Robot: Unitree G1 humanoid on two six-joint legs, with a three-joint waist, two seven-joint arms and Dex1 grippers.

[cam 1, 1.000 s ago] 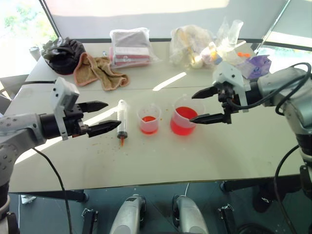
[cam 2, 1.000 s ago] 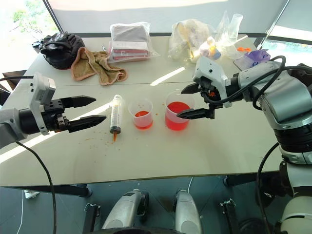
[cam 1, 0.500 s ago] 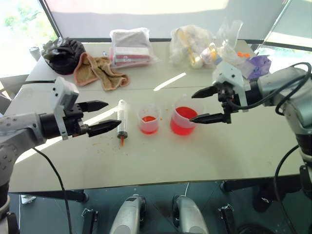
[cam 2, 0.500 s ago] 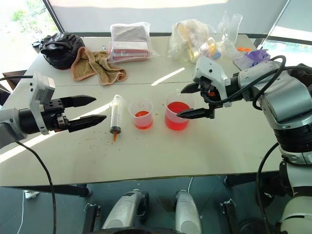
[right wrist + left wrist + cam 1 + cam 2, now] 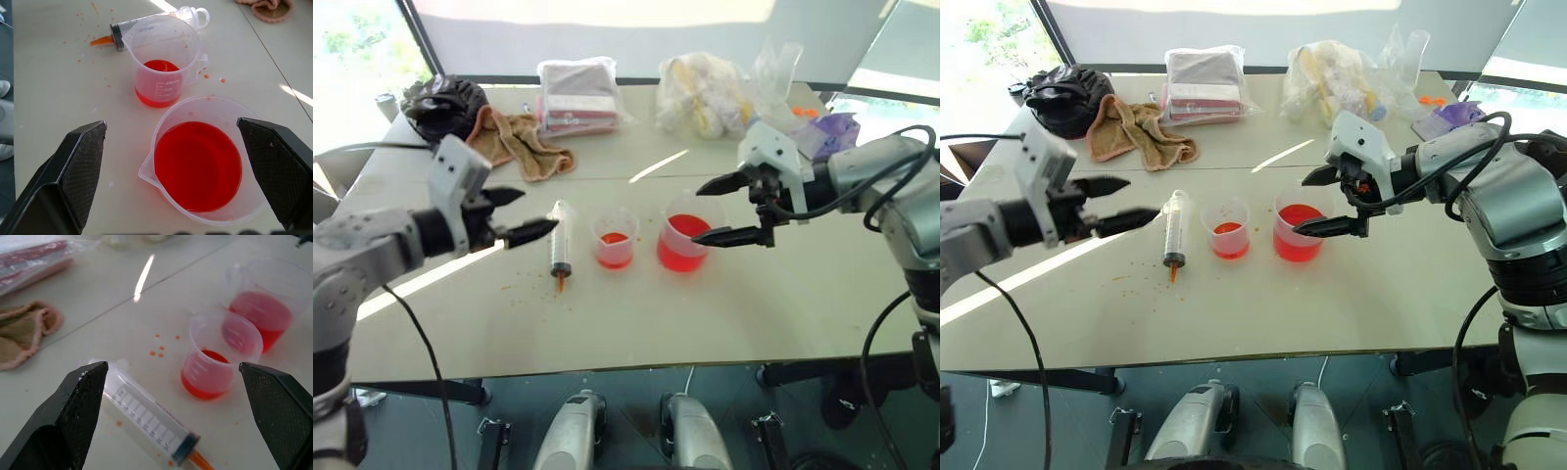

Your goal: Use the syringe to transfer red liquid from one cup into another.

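Observation:
The syringe stretches long from its plunger end to its orange tip (image 5: 561, 284). Next, my left gripper therefore grabs the middle of the syringe's body (image 5: 561, 238).
The syringe (image 5: 560, 240) lies flat on the white table (image 5: 724, 313) with its orange tip toward the front edge. To its right stand the smaller cup (image 5: 614, 240), holding a little red liquid (image 5: 159, 66), and the larger spouted beaker (image 5: 683, 240), holding more red liquid (image 5: 198, 164). My left gripper (image 5: 539, 209) is open and hovers just left of the syringe's plunger end, touching nothing. Over the beaker's right side my right gripper (image 5: 696, 214) hangs open and empty, one finger above the rim and one beside it.
A tan towel (image 5: 514, 142), a black bag (image 5: 445, 103), a wrapped pack (image 5: 578, 93) and a plastic bag of items (image 5: 710, 88) lie at the back of the table. A purple object (image 5: 832, 132) sits at the far right. Orange droplets (image 5: 159, 350) spot the table around the syringe.
My left gripper has moved forward and turned toward the syringe's plunger end, still open. The right gripper, cups and syringe have stayed in place.

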